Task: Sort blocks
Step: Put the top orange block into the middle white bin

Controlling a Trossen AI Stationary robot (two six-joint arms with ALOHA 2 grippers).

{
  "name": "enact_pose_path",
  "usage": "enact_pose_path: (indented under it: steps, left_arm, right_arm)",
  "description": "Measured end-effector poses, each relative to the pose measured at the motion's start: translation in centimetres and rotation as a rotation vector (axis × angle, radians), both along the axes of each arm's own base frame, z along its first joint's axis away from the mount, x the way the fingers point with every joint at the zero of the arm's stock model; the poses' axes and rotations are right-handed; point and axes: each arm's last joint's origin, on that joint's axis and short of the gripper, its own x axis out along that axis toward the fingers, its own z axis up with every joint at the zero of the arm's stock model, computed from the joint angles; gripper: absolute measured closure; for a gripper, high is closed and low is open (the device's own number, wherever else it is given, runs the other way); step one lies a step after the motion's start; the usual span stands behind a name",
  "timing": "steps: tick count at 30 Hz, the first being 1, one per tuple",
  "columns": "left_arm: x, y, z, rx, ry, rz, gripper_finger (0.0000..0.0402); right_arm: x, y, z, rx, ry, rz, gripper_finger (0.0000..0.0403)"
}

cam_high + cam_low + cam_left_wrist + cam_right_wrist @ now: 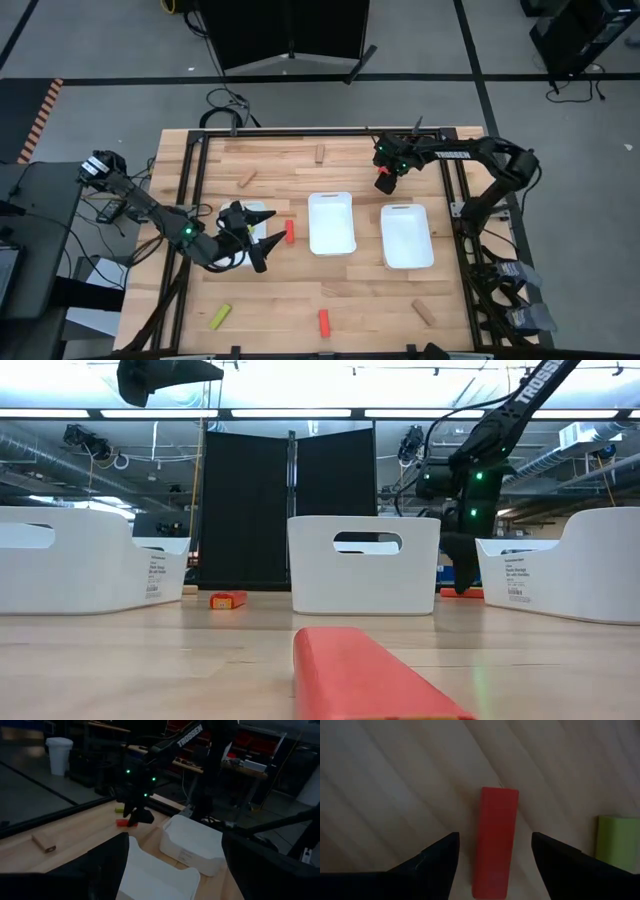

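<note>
My right gripper grabs the red block by its long sides next, to sort the red block into a tray (331,222).
A red block (497,840) lies flat on the wooden table at its far right, with a yellow-green block (617,840) beside it. My right gripper (385,181) points down over the red block, open, one finger on either side and a gap at each. My left gripper (255,242) hangs open and holds nothing, level above the left white tray (262,212). Other blocks lie loose on the table: brown ones (320,152) (247,179) (424,311), red ones (290,232) (324,321), and a yellow-green one (220,316).
Two more white trays stand mid-table, the middle one (331,222) and the right one (407,236). A black frame rail (300,133) runs along the table's far edge. In the low view a red block (370,680) lies close in front.
</note>
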Motion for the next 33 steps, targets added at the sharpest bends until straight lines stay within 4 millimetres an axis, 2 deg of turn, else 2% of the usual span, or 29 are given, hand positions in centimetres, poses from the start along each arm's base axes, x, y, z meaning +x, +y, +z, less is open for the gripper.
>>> enact_pose_path:
  steps: [10,13,18,20,23,27,33]
  left_arm:
    - [0.0,0.1,-0.1,0.008,0.006,0.018,0.0076]
    - [0.0,0.1,-0.1,0.009,0.005,0.025,0.0076]
    - [0.0,0.1,-0.1,0.009,0.005,0.028,0.0076]
    - [-0.1,0.1,-0.1,0.009,0.004,0.038,0.0076]
    - [-0.1,0.1,-0.1,0.01,0.004,0.04,0.0076]
    - [0.0,0.1,-0.1,0.006,0.002,0.043,0.0076]
    - [0.1,0.1,-0.3,0.003,0.002,0.079,0.0076]
  right_arm:
    - [0.2,-0.8,-1.1,0.043,0.026,0.002,0.0171]
    - [0.2,-0.8,-1.1,0.054,0.019,0.002,0.0203]
    - [0.2,-0.7,-1.0,0.086,-0.01,0.016,0.0291]
    - [0.2,-0.7,-0.7,0.086,-0.025,0.019,0.0292]
    - [0.0,-0.5,0.1,0.072,-0.051,0.027,0.0292]
    - [-0.2,-0.1,2.5,0.022,-0.138,0.045,0.0292]
    - [-0.1,2.6,6.9,-0.058,-0.304,0.149,0.0292]
